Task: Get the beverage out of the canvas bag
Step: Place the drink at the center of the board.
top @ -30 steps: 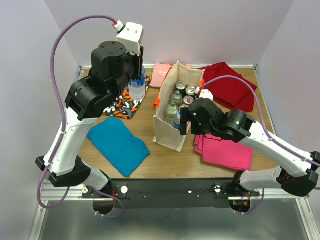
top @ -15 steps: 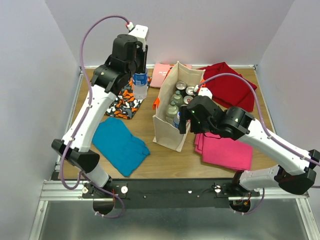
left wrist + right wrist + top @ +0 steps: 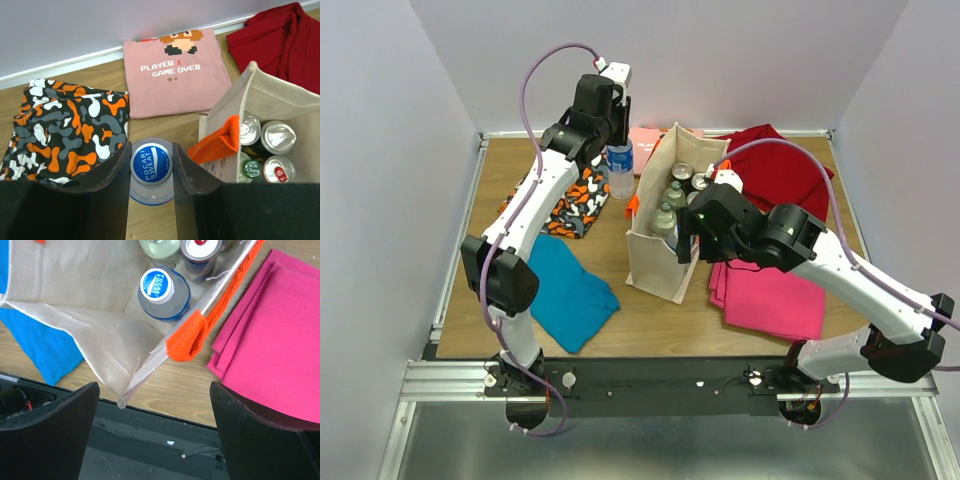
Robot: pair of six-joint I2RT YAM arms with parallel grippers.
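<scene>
The bottle hangs above bare table between camouflage cloth and bag (image 3: 655, 255) and would drop if I let go now. My left gripper should first lower it about 11 cm and move it about 7 cm outward, then let go once it is on the tabletop.
The beige canvas bag (image 3: 655, 255) with orange handles stands upright mid-table, holding several cans and bottles (image 3: 678, 195). My left gripper (image 3: 617, 150) is shut on a clear Pocari Sweat bottle (image 3: 151, 170) by its blue cap and holds it upright between the bag's far left side and the patterned cloth. The bag's corner and an orange handle (image 3: 217, 145) show right of the bottle. My right gripper (image 3: 155, 432) is open and empty above the bag's near right corner (image 3: 122, 400). Another blue-capped bottle (image 3: 164, 295) stands inside the bag.
A camouflage cloth (image 3: 570, 200) and a blue cloth (image 3: 560, 290) lie left of the bag. A pink "Game Over" shirt (image 3: 175, 70) lies behind it. A dark red cloth (image 3: 780, 180) and a magenta cloth (image 3: 770, 295) lie to the right. Walls close in the back and sides.
My left arm has stretched out toward the back right, carrying the bottle from over the patterned cloth to beside the bag's far left side. My right gripper has shifted slightly.
</scene>
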